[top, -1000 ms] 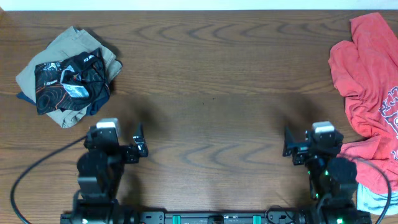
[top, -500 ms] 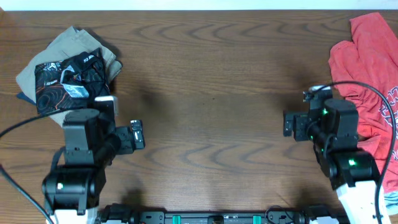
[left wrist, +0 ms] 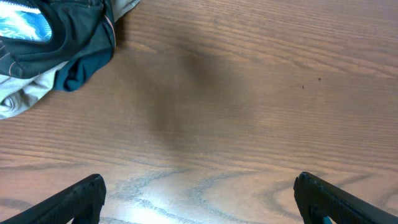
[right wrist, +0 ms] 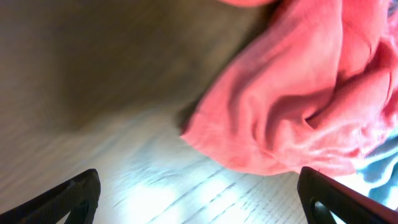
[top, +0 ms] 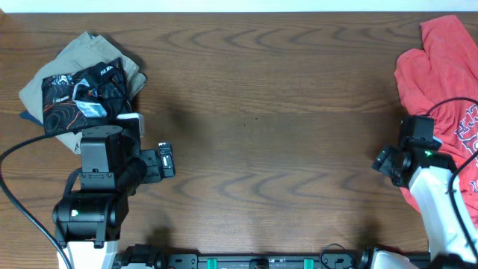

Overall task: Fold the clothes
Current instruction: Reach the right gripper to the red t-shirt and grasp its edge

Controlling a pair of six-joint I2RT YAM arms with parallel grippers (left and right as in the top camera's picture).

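Next, my right gripper grabs the crumpled red T-shirt (top: 437, 90) by its edge nearest the empty wood, to spread it out for folding.
A crumpled red T-shirt (top: 437, 90) lies at the table's right edge; in the right wrist view it (right wrist: 292, 106) fills the upper right, with a bit of light blue cloth (right wrist: 382, 158) beside it. A pile of folded clothes, a tan garment (top: 52, 82) with a black patterned one (top: 82, 97) on top, sits at the far left; its edge shows in the left wrist view (left wrist: 56, 43). My left gripper (left wrist: 199, 199) is open and empty over bare wood, right of the pile. My right gripper (right wrist: 199, 199) is open and empty, just short of the red shirt's edge.
The wooden table (top: 254, 112) stretches between the two clothes heaps. My left arm (top: 112, 172) stands at the front left, my right arm (top: 418, 157) at the front right beside the red shirt. Cables trail from both arms.
My right arm has swung right, toward the red shirt, and now sits at its edge. My left arm rose slightly, then barely moved.
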